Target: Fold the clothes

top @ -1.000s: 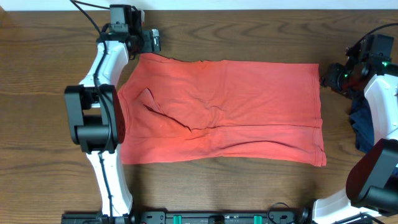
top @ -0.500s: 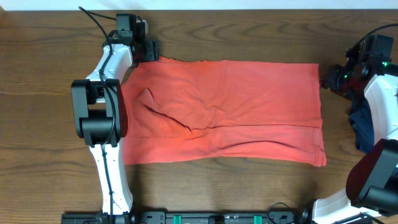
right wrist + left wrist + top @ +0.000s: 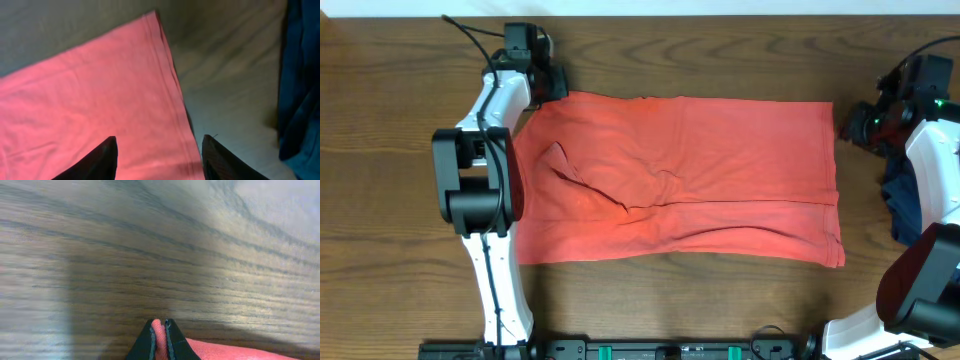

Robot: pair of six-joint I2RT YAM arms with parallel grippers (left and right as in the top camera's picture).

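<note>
My right gripper pinches the red-orange T-shirt's far hemmed corner next, opposite my left gripper's corner, so that the T-shirt's far edge folds over evenly.
The clothes [image 3: 690,180], a red-orange T-shirt, lie spread flat across the wooden table, with a crease ridge near the left side. My left gripper [image 3: 556,86] is at the shirt's far left corner, shut on a pinch of red fabric [image 3: 159,340] that stands up between its black fingers. My right gripper [image 3: 852,122] hovers at the far right corner, open. In the right wrist view its two fingertips straddle the shirt's hemmed edge [image 3: 175,100], one over fabric, one over bare table.
A dark blue garment [image 3: 902,205] lies bunched at the table's right edge, next to the right arm, also visible as blue cloth [image 3: 300,85]. The left arm's white links [image 3: 485,170] stretch along the shirt's left side. The table's far edge [image 3: 720,14] runs just behind the shirt.
My left gripper moved onto the shirt's far left corner and shut on the fabric there. The right gripper barely moved and opened slightly.
</note>
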